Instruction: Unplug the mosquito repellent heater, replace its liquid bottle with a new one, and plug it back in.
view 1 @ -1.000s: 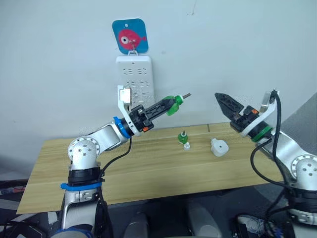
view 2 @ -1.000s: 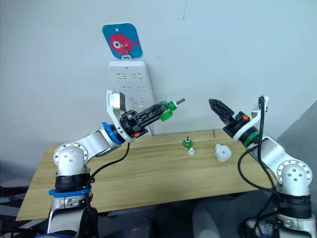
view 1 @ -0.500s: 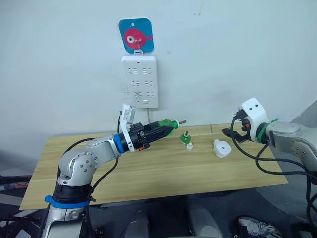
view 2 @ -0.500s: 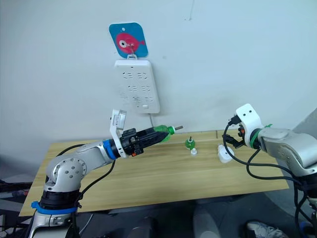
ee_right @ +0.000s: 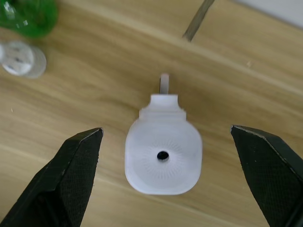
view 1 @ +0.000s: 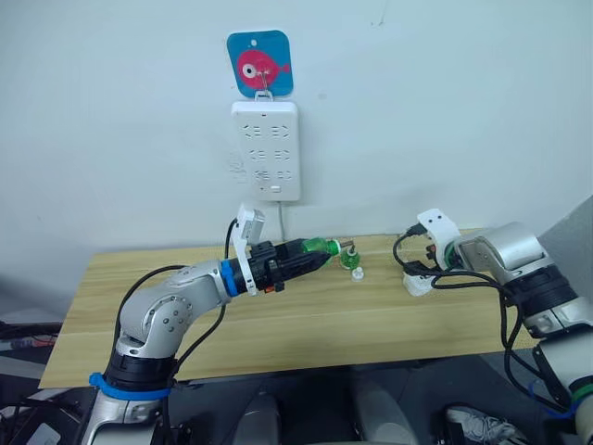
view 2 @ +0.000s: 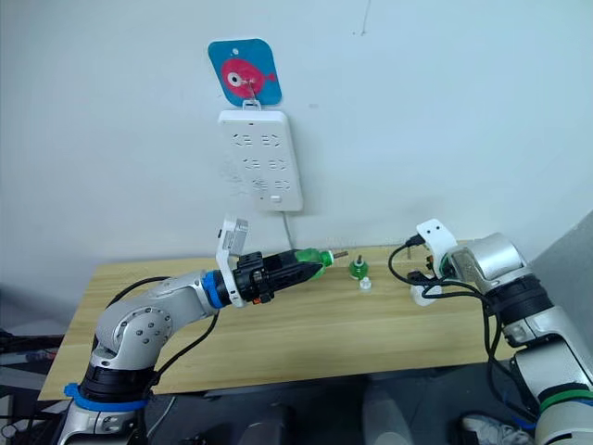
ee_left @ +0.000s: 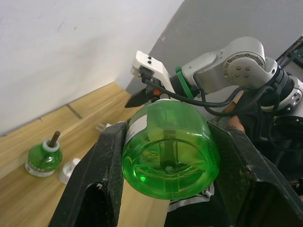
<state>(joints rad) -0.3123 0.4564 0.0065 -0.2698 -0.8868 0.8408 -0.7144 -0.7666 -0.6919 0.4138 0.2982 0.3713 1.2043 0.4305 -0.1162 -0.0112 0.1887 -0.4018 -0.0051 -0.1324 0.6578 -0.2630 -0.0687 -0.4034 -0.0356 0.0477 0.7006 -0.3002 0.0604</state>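
Note:
My right gripper reaches the heater and grabs its wide white body (view 1: 419,284) (ee_right: 163,163) next, so the heater's metal prongs stay free to plug back in.
My left gripper (view 1: 309,253) is shut on a translucent green bottle (view 1: 323,247) lying sideways, its bare dark wick pointing right. It hangs well above the wooden table (view 1: 306,320). Lower down stands a second capless green bottle (view 1: 350,260) with a small white cap (view 1: 359,273) next to it. I cannot tell which bottle is the new one. The white mosquito repellent heater (ee_right: 163,156) lies on the table, round vented face up. My right gripper (ee_right: 165,128) hovers open over it, one finger to each side, not touching.
A tall white power strip (view 1: 266,150) hangs on the wall under a blue fish sticker (view 1: 259,63), its cord dropping behind the table. The table's front and left parts are bare wood. The right arm's black cables (view 1: 463,283) loop near the heater.
The left arm lowered the held bottle a little, still well above the table, closer to the standing bottle. The right gripper swung down from its raised pose to over the heater. The camera shifted.

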